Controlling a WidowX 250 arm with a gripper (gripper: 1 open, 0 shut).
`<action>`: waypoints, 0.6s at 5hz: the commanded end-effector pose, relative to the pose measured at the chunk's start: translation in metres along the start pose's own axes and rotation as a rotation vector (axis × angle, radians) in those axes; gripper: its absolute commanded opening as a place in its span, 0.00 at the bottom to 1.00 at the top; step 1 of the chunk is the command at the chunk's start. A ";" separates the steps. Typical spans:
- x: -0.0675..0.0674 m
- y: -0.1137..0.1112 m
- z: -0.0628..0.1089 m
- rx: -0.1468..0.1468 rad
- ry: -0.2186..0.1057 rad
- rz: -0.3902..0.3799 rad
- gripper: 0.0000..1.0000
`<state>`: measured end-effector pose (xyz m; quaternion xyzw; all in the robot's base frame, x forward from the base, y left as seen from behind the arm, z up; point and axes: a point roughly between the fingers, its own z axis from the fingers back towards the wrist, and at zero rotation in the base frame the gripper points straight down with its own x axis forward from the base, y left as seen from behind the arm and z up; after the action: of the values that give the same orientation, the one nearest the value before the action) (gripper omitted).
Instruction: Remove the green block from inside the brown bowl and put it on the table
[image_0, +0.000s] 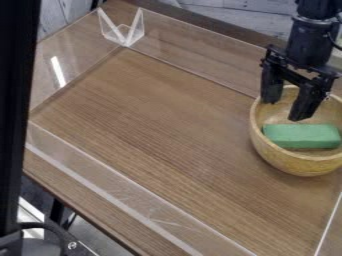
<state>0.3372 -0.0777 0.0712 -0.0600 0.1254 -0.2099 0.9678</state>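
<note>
My fingers hang above the block by the bowl's far rim, so it is too early to close on the green block (302, 136). My gripper should move about 4 cm across toward the block and lower about 3 cm first.
The green block (302, 136) lies flat inside the brown bowl (278, 153), a light wooden bowl at the right edge of the table (147, 125). My gripper (293, 102) hangs over the bowl's far rim, pointing steeply down, just above and behind the block. Its two black fingers (271, 88) stand apart, open, with nothing between them. They do not touch the block.
Low clear acrylic walls (80, 165) edge the tabletop, with a clear corner bracket (120, 28) at the back left. A dark vertical bar (19, 120) crosses the left side of the view close to the camera. Bare wood lies left of the bowl.
</note>
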 end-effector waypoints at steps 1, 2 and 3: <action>0.001 -0.007 0.024 0.031 -0.083 -0.047 1.00; 0.006 -0.014 0.013 0.021 -0.081 -0.063 1.00; 0.011 -0.021 0.003 0.012 -0.078 -0.080 1.00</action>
<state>0.3342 -0.0988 0.0593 -0.0666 0.1109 -0.2374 0.9628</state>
